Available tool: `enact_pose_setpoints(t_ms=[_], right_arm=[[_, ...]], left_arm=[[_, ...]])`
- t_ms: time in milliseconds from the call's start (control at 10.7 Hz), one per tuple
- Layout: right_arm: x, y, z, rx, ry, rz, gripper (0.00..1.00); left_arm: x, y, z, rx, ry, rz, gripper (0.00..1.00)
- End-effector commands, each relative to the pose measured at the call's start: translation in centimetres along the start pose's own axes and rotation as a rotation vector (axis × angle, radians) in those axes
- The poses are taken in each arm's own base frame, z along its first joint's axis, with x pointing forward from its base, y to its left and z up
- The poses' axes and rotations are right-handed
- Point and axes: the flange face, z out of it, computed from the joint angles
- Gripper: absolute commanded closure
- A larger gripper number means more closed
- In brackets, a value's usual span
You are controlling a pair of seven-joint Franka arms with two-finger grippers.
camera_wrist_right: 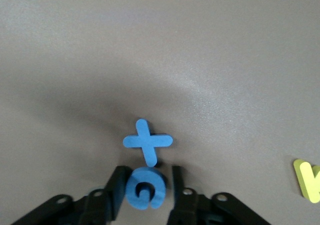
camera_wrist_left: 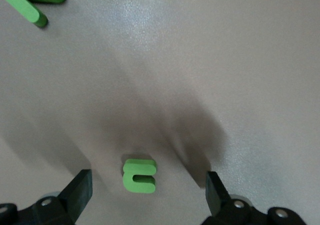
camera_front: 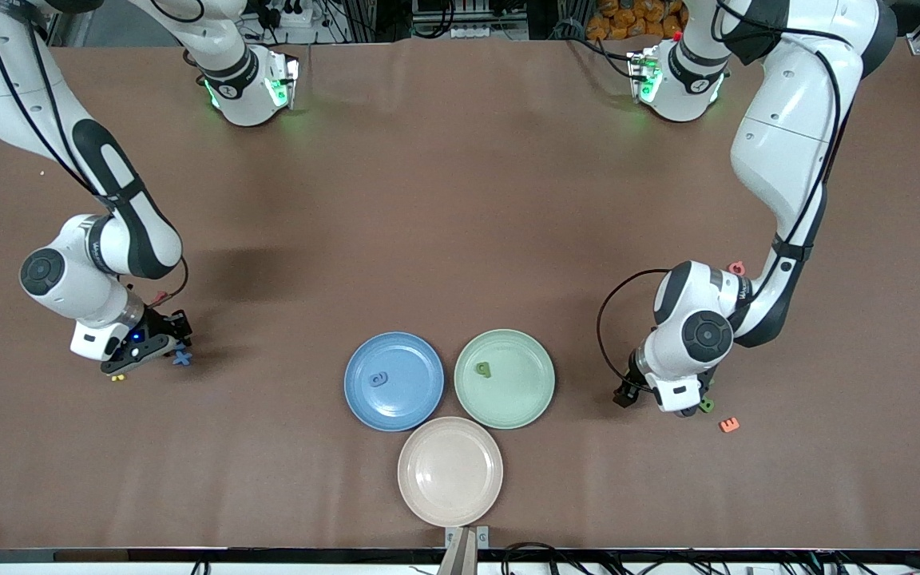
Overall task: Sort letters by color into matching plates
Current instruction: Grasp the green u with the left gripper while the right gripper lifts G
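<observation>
My left gripper's fingers are down at the table beside the small green letter (camera_wrist_left: 139, 176), so my left gripper closes next. Closing now would catch the letter.
The blue plate (camera_front: 420, 397) holds one blue letter (camera_front: 378, 379). The mint green plate (camera_front: 524, 391) beside it holds one green letter (camera_front: 483, 369). My right gripper (camera_front: 172, 339) is down at the table toward the right arm's end, shut on a round blue letter (camera_wrist_right: 145, 187). A blue X letter (camera_wrist_right: 147, 141) lies touching that letter and also shows in the front view (camera_front: 181, 358). My left gripper (camera_wrist_left: 147, 190) is open, low over the table toward the left arm's end. A small green letter (camera_wrist_left: 139, 175) lies flat between its fingers, untouched. Another green letter (camera_wrist_left: 35, 0) lies farther off.
A beige plate (camera_front: 450, 495) sits nearer the front camera than the two plates. An orange letter (camera_front: 729, 425) and a pink letter (camera_front: 736, 267) lie by the left arm. A yellow letter (camera_wrist_right: 310, 179) lies by the right gripper.
</observation>
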Motion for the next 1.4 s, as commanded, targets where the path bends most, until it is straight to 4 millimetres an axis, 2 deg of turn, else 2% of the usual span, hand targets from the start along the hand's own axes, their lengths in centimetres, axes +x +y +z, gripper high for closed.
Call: enact_pose_setpoints(t_ms=[0, 93, 187, 280, 560, 747, 933, 1307], right_arm=[[-1.8, -0.4, 0.8, 0.020, -0.022, 0.006, 0.65], [-1.7, -0.5, 0.7, 0.019, -0.021, 0.004, 0.68], [-1.6, -0.4, 0.6, 0.020, -0.022, 0.007, 0.68], [-1.4, -0.3, 0.2, 0.016, -0.019, 0.009, 0.69], [-0.4, 0.1, -2.0, 0.002, 0.003, 0.019, 0.72], [1.2, -0.1, -3.6, 0.015, -0.012, 0.054, 0.72], [3.9, -2.7, -4.5, 0.016, -0.008, 0.157, 0.72], [10.7, -11.0, -6.1, 0.021, 0.038, 0.483, 0.72]], left_arm=[[0.0, 0.0, 0.0, -0.007, 0.015, -0.004, 0.00], [0.0, 0.0, 0.0, -0.006, 0.016, -0.005, 0.00], [0.3, 0.0, -0.1, -0.009, 0.016, -0.007, 0.57], [0.3, 0.0, -0.1, -0.008, 0.012, -0.013, 1.00], [0.4, 0.0, -0.2, -0.010, 0.014, -0.039, 1.00], [0.5, 0.1, -0.4, -0.013, 0.017, -0.039, 1.00], [0.2, 0.6, -1.3, -0.029, 0.022, -0.030, 1.00], [-0.7, 1.6, -4.2, -0.072, 0.034, 0.004, 1.00]])
